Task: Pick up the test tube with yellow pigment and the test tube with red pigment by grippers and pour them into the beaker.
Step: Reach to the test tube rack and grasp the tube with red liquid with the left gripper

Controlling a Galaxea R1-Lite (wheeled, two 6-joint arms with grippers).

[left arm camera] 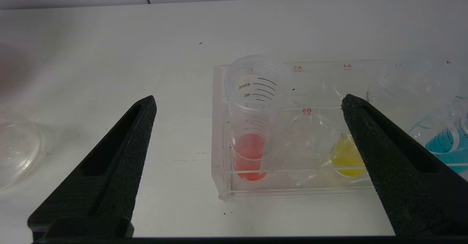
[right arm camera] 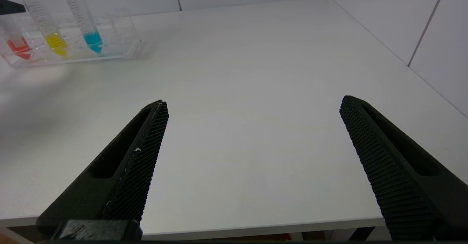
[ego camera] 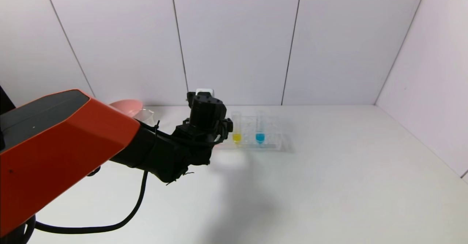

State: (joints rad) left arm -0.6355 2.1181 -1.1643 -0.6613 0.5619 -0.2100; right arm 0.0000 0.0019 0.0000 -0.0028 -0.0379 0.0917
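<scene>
I will use my left gripper next to grab the red tube by the upper part below its rim (left arm camera: 255, 117), because the clear rack closes around the lower half of the tube.
The test tube with red pigment (left arm camera: 251, 134) stands upright at the end of a clear rack (left arm camera: 292, 191). The test tube with yellow pigment (left arm camera: 346, 159) stands two holes along; it also shows in the head view (ego camera: 237, 128). My left gripper (left arm camera: 249, 98) is open just in front of the rack, with the red tube centred between its fingers and untouched. In the head view the left gripper (ego camera: 206, 112) hides the red tube. The beaker (ego camera: 147, 115) stands on the table to the left of the rack. My right gripper (right arm camera: 254, 101) is open and empty over the table's front edge, far from the rack.
A blue-liquid tube (ego camera: 260, 130) stands in the rack to the right of the yellow one. A pink bowl (ego camera: 126, 107) sits behind the beaker by the back wall. White walls bound the table at the back and right.
</scene>
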